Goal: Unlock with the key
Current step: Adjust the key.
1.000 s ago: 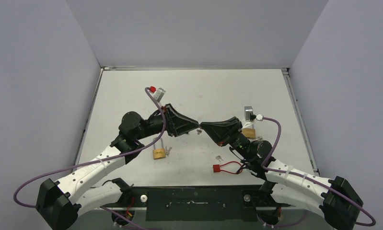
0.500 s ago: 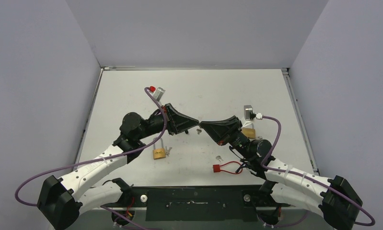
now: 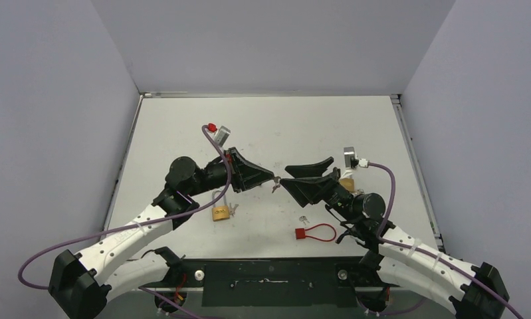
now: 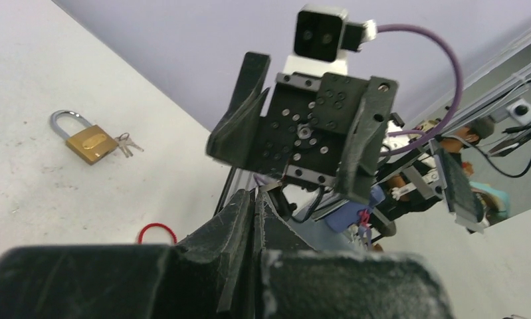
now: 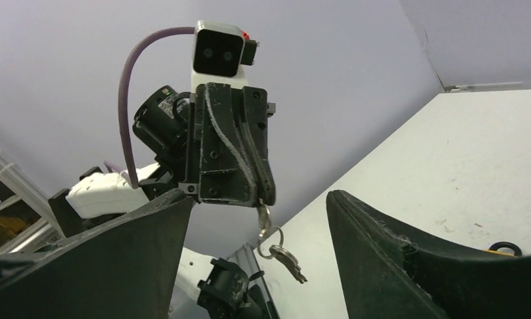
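Observation:
The key's blade should stay free to go in and unlock, so next I should grab the silver key by its ring end (image 3: 277, 179) (image 5: 265, 223) with my right gripper.
My left gripper (image 3: 271, 177) is shut on a silver key (image 5: 264, 216) above the table's middle. A ring with a second key (image 5: 288, 258) dangles below it. Facing it, my right gripper (image 3: 286, 175) stands open, and in its wrist view its gripper (image 5: 259, 197) has a finger on either side of the hanging key without touching it. In the left wrist view the left gripper (image 4: 254, 194) shows both fingers pressed together. A brass padlock (image 3: 220, 212) with its own keys lies beside the left arm. Another brass padlock (image 3: 346, 184) lies behind the right wrist.
A red cable lock (image 3: 316, 232) lies near the front edge, with a small pair of keys (image 3: 304, 218) just behind it. Grey walls close in the white table (image 3: 282, 126) on three sides.
The left gripper closed on the key while the right gripper still held it. The right gripper has now opened, letting the key go, and drawn back slightly to the right.

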Motion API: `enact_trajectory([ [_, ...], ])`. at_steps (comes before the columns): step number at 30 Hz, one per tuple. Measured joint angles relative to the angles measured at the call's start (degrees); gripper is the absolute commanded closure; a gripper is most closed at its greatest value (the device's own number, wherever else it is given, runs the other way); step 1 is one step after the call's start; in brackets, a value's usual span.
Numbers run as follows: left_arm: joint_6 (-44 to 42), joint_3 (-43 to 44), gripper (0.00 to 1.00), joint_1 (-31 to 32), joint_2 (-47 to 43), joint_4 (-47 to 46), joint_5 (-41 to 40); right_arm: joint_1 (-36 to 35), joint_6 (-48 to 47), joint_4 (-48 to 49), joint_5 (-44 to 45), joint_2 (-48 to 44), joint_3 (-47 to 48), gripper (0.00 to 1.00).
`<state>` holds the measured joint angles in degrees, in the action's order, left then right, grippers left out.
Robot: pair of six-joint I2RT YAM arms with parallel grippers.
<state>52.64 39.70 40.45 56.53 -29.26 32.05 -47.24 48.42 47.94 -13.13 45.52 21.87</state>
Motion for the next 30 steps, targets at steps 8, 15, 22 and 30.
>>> enact_trajectory([
  [8,-9.55,3.45,1.0,0.02,-0.5,10.01,4.61,0.39,-9.92,-16.59,-8.55,-3.32,8.26,0.37],
  [15,-15.39,4.2,1.0,0.02,-3.26,15.34,8.92,0.39,-15.93,-28.09,-17.03,-3.19,11.28,0.4],
  [22,-20.65,6.38,1.0,0.02,-4.42,23.1,10.03,0.39,-17.62,-31.3,-21.05,-0.09,11.76,0.58],
  [30,-23.5,7.34,1.0,0.02,-4.79,27.56,10.1,0.39,-17.25,-30.32,-23.76,3.1,11.91,0.51],
])
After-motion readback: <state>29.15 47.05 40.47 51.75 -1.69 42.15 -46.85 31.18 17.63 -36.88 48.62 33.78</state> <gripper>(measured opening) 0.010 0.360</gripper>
